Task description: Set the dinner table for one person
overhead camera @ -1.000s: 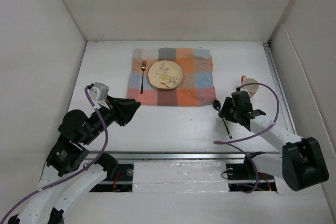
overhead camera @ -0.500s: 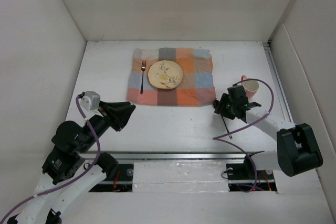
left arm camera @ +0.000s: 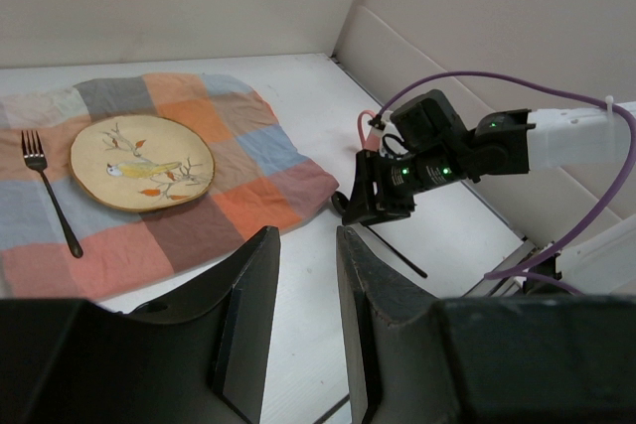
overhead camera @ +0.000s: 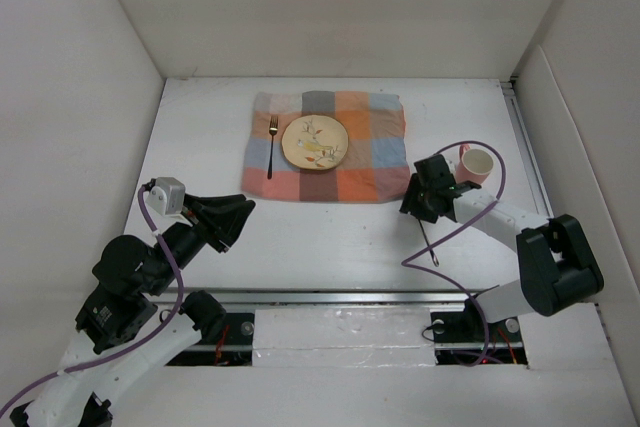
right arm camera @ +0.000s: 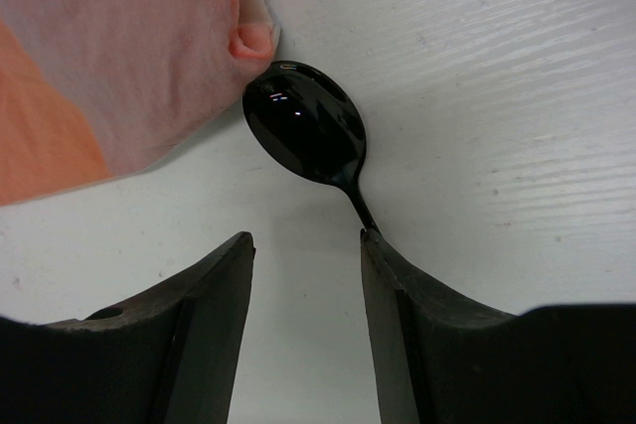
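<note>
I should next grab the black spoon (right arm camera: 303, 131) by its thin neck (right arm camera: 361, 209) with my right gripper, so I can lay it on the checked cloth beside the plate.
The white dinner table (overhead camera: 320, 237) carries a checked cloth (overhead camera: 325, 147) with a bird-patterned plate (overhead camera: 314, 142) and a fork (overhead camera: 271, 145) to the plate's left. A black spoon (right arm camera: 303, 131) lies on the table just off the cloth's near right corner, and its handle (overhead camera: 430, 242) runs toward me. My right gripper (right arm camera: 306, 237) hangs low over the spoon, open. The bowl lies just beyond the fingertips and the handle passes under the right finger. My left gripper (left arm camera: 308, 235) is open and empty above the near left of the table.
A pink mug (overhead camera: 476, 164) stands right of the right gripper, close to the arm. The right arm's purple cable (overhead camera: 455, 237) loops over the table near the spoon's handle. White walls enclose the table on three sides.
The right gripper has moved left over the spoon's bowl end. The left arm has drawn back toward the near left. The spoon has not moved.
</note>
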Available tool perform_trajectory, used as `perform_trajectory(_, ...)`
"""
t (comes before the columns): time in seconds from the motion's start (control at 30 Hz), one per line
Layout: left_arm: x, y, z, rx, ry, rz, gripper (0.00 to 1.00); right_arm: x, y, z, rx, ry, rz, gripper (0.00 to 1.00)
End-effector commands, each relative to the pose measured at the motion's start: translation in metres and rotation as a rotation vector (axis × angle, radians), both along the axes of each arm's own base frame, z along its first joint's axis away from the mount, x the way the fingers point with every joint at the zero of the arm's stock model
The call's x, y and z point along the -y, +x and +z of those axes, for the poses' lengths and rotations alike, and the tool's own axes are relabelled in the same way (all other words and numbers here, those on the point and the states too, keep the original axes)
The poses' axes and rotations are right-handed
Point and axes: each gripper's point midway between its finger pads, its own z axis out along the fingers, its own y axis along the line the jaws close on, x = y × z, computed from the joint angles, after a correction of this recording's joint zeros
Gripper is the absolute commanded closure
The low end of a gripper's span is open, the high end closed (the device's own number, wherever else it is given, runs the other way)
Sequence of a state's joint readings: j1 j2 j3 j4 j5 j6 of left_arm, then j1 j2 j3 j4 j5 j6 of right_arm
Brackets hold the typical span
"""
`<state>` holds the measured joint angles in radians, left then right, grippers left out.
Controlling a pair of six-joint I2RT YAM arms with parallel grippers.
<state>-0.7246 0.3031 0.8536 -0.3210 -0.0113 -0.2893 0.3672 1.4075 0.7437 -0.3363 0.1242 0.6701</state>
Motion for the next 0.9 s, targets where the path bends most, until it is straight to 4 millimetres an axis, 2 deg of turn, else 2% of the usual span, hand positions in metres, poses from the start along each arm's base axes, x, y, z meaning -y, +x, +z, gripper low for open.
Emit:
perform_trajectory(0.0, -0.011, -0.006, 0.026, 0.07, -0.047, 0.023, 0.74, -0.017, -0.002, -0.004, -0.053, -0.007, 0.024, 0.43)
perform_trajectory(0.1, -0.016, -0.008, 0.031, 0.083, -0.06, 0.037, 0.74, -0.024, -0.005, -0.008, -0.068, 0.013, 0.03, 0.39)
perform_trajectory(0.13, -0.018, -0.009, 0.032, 0.086, -0.064, 0.041, 0.74, -0.02, -0.005, -0.008, -0.075, -0.009, 0.02, 0.39)
perform_trajectory(0.23, -0.019, -0.013, 0.033, 0.095, -0.081, 0.031, 0.75, -0.008, 0.006, 0.011, -0.012, -0.087, -0.023, 0.43)
perform_trajectory(0.3, -0.016, -0.015, 0.03, 0.092, -0.079, 0.013, 0.75, -0.009, 0.011, 0.028, 0.032, -0.08, -0.001, 0.45)
perform_trajectory(0.4, -0.015, -0.012, 0.028, 0.09, -0.074, 0.015, 0.75, 0.01, 0.008, 0.031, 0.018, -0.176, 0.002, 0.46)
perform_trajectory(0.53, -0.015, -0.011, 0.03, 0.092, -0.074, 0.022, 0.76, 0.035, 0.002, 0.008, -0.059, -0.262, 0.083, 0.47)
perform_trajectory(0.63, -0.014, -0.009, 0.03, 0.088, -0.073, 0.023, 0.76, 0.028, -0.002, -0.007, -0.106, -0.249, 0.159, 0.48)
perform_trajectory(0.87, -0.015, -0.004, 0.028, 0.076, -0.064, 0.047, 0.76, 0.019, -0.001, -0.016, -0.138, -0.239, 0.252, 0.49)
